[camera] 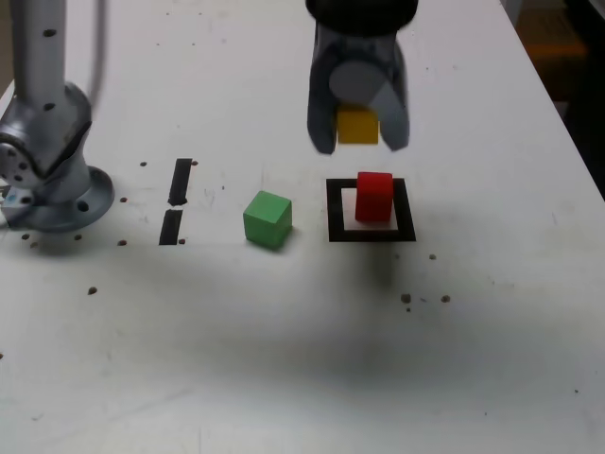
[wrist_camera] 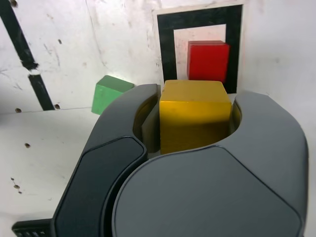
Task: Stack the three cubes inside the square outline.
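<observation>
My gripper holds the yellow cube (camera: 357, 125) above the red cube's top (camera: 375, 177), so I should lower the yellow cube before I open my gripper.
My gripper (camera: 358, 132) hangs above the table, shut on the yellow cube (camera: 357, 125), which fills the space between the dark jaws in the wrist view (wrist_camera: 195, 114). The red cube (camera: 373, 196) stands inside the black square outline (camera: 371, 231), below the gripper and a little nearer the camera. In the wrist view the red cube (wrist_camera: 208, 60) sits toward one side of the outline's (wrist_camera: 167, 49) white centre. The green cube (camera: 267, 218) rests on the table to the exterior view's left of the outline, and shows in the wrist view (wrist_camera: 109, 93) beside the jaw.
The arm's grey base (camera: 52, 180) is bolted at the exterior view's left. Two short black strips (camera: 177, 199) lie between the base and the green cube. The white table (camera: 302, 359) is speckled with small dark spots, and its right edge (camera: 567, 123) runs close by.
</observation>
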